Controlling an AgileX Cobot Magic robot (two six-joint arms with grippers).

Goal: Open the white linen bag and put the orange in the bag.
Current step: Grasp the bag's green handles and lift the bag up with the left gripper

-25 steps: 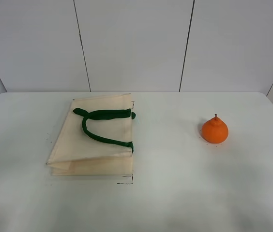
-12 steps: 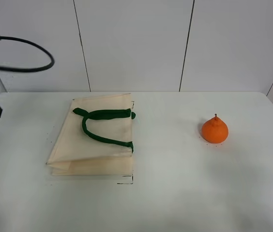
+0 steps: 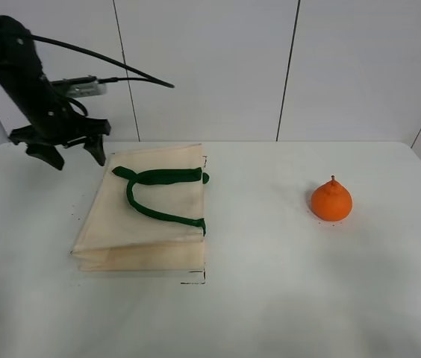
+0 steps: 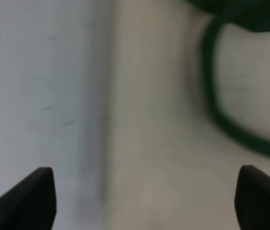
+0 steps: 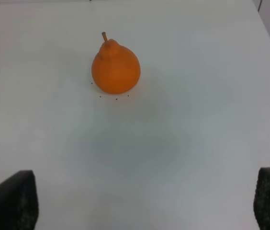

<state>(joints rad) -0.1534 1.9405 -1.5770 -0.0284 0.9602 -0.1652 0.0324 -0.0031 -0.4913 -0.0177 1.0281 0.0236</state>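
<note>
The bag's cloth lies flat and folded, so my left gripper should next grab the green handle loop (image 3: 131,194) (image 4: 210,69) raised on top of the bag.
The white linen bag (image 3: 147,220) lies flat and folded on the left half of the table, its dark green handles (image 3: 154,179) lying on top. My left gripper (image 3: 74,154) is open and hovers over the bag's far left corner. In the blurred left wrist view its gripper (image 4: 144,201) is spread wide above the bag's cloth (image 4: 159,120) and a green handle (image 4: 219,115). The orange (image 3: 331,201) stands upright on the right half of the table. The right wrist view shows the orange (image 5: 116,69) well ahead of my open, empty right gripper (image 5: 142,203). The right arm is out of the exterior view.
The white table (image 3: 270,298) ends at a panelled wall (image 3: 210,67) behind. The left arm's black cable (image 3: 113,67) arcs above the bag's far edge. A small black corner mark (image 3: 195,280) sits on the table at the bag's near right corner.
The left arm has come in from the far left and now hovers over the bag's far left corner. The bag and the orange have not moved.
</note>
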